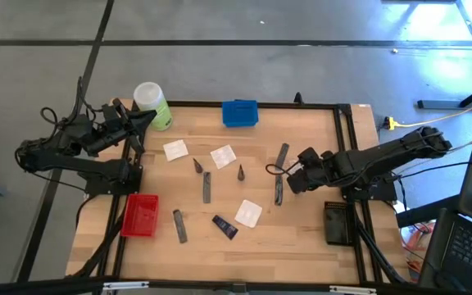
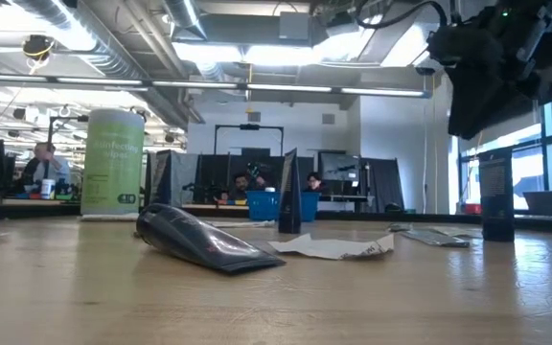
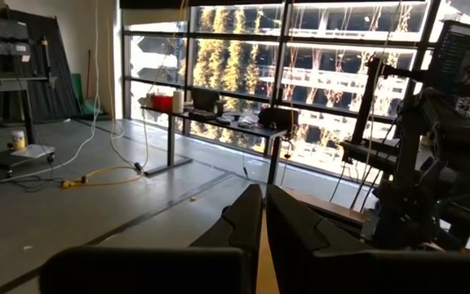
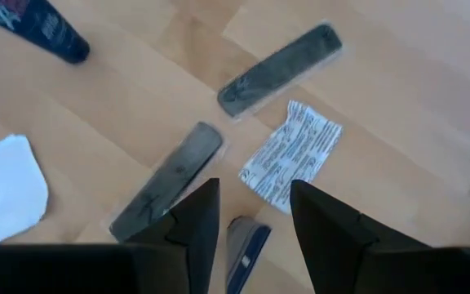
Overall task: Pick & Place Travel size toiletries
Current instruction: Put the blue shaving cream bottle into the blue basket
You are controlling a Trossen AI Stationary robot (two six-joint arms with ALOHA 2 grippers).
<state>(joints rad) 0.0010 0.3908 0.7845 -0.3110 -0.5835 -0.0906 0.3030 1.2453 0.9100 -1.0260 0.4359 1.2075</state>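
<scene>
My right gripper should next lift the blue-edged tube by its body (image 4: 246, 251) and place it in a tray.
The travel size toiletries lie spread on the wooden table: white sachets (image 1: 175, 149) (image 1: 223, 156) (image 1: 248, 213), dark tubes (image 1: 206, 187) (image 1: 179, 225) (image 1: 282, 156) (image 1: 279, 190) standing upright, flat dark items in clear wrappers and a navy tube (image 1: 224, 227) on its side. My right gripper (image 1: 286, 175) hangs open above the table beside the right-hand flat grey packets. In its wrist view my right gripper (image 4: 253, 192) has a slim blue-edged item (image 4: 243, 245) on the table below the gap, near a printed sachet (image 4: 292, 155) and a flat dark wrapped item (image 4: 166, 184). My left gripper (image 1: 146, 117) waits shut at the far left.
A big light-green bottle (image 1: 152, 105) stands at the far left next to my left gripper. A blue tray (image 1: 239, 113) sits at the far edge, a red tray (image 1: 140, 215) at the near left and a black tray (image 1: 337, 223) at the near right.
</scene>
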